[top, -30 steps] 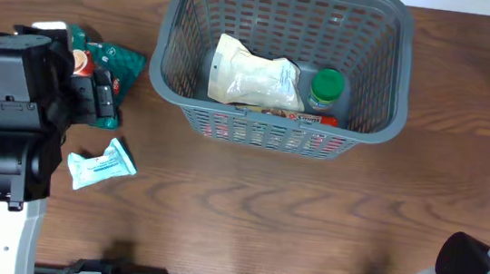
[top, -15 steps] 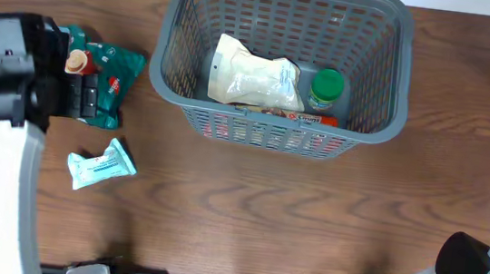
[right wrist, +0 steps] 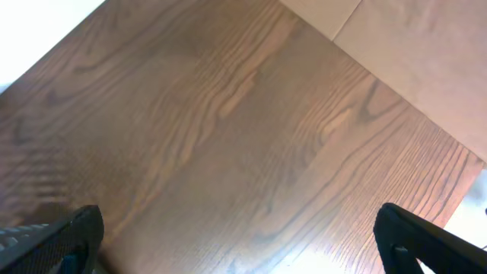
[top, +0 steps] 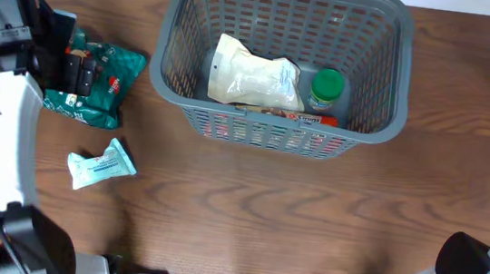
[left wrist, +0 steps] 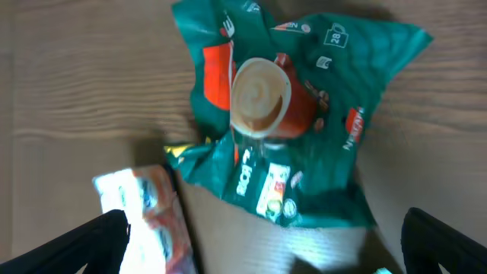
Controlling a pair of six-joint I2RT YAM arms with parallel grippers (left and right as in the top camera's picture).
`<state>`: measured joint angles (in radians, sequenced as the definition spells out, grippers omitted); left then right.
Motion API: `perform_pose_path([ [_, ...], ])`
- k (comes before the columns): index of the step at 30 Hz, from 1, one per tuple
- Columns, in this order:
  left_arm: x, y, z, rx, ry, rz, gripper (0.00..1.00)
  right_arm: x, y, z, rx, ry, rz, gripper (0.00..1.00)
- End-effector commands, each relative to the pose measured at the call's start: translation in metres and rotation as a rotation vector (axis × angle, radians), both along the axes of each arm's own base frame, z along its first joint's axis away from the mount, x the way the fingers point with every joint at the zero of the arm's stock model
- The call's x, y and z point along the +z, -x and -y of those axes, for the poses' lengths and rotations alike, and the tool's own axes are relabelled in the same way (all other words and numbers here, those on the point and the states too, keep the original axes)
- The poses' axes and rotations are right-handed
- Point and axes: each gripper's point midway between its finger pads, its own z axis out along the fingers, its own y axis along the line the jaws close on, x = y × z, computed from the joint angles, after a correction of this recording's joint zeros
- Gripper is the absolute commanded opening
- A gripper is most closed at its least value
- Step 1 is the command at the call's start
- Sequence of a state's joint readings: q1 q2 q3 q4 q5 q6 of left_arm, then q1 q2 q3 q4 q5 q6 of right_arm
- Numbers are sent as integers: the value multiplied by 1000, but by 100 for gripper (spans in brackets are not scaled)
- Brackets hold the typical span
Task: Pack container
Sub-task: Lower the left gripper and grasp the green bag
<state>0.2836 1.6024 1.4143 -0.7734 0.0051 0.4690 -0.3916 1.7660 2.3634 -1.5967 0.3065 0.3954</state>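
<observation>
I will next grab the green coffee bag (top: 105,81) (left wrist: 285,118) with my left gripper across its middle at the printed red cup, to lower it into the slotted container.
The dark grey slotted container (top: 402,62) stands at the table's back centre. In it lie a cream pouch (top: 253,79), a green-lidded jar (top: 326,87) and a flat red-printed packet (top: 288,115). A green coffee bag (top: 105,81) lies left of the container; it lies in the middle of the left wrist view (left wrist: 304,114), with table around it. My left gripper (top: 71,69) hovers over the bag's left part, open, its fingertips (left wrist: 266,243) wide apart with nothing between them. My right gripper (right wrist: 243,236) is open above bare wood; in the overhead view only its arm base shows at the bottom right and its tip at the right edge.
A pale blue-and-white packet (top: 101,164) lies on the table in front of the green bag. A small white-and-red packet (left wrist: 144,213) lies by the bag's edge in the left wrist view. The table's right edge shows in the right wrist view.
My left arm has swung back and to the left, and the gripper now sits over the green bag's left part. More of the green bag shows. The right arm has not moved.
</observation>
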Motion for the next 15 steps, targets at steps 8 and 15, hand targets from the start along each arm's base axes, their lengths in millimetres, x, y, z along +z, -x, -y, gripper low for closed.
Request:
perform_pose_path([
  [8, -44, -21, -2, -67, 25, -72, 98, 3, 3, 4, -26, 3, 12, 99],
  [15, -54, -27, -11, -78, 17, -95, 98, 3, 3, 4, -25, 3, 12, 99],
])
